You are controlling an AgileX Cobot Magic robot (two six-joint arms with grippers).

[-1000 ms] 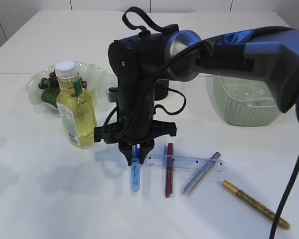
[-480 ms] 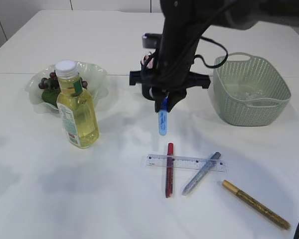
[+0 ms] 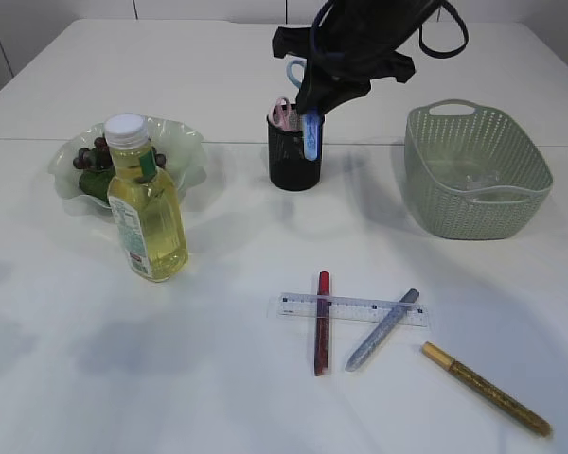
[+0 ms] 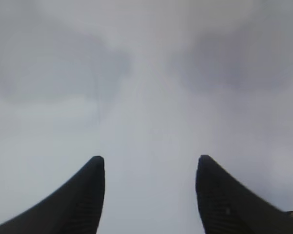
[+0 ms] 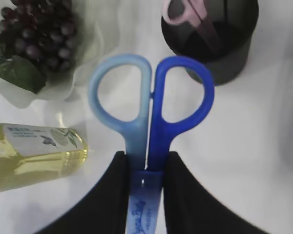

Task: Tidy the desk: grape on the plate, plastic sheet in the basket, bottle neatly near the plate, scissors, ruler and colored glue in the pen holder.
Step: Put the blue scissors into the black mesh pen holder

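Note:
The blue sheath's tip (image 3: 310, 156) hangs outside the black pen holder's rim (image 3: 289, 121), so my right gripper should move the scissors about 15 cm across, over the pen holder, and about 3 cm down before releasing them.
My right gripper (image 3: 311, 102) is shut on blue scissors (image 5: 151, 105) in a blue sheath (image 3: 310, 134) and holds them beside the black pen holder (image 3: 294, 156), not yet over its opening, sheath tip down. The holder (image 5: 219, 39) has pink scissors (image 5: 183, 12) in it. The clear ruler (image 3: 352, 308) lies on the table with a red glue pen (image 3: 321, 322) and a silver glue pen (image 3: 382, 329) across it; a gold glue pen (image 3: 485, 388) lies to the right. The bottle (image 3: 145, 200) of yellow liquid stands by the plate (image 3: 185, 142) with grapes (image 5: 36, 34). My left gripper (image 4: 149, 168) is open over bare table.
A green basket (image 3: 478, 175) stands at the right with clear plastic inside. The white table extends all round. The right arm hangs over the back middle of the table.
My right gripper has lifted the blue scissors from the table by the ruler and carried them back to beside the pen holder.

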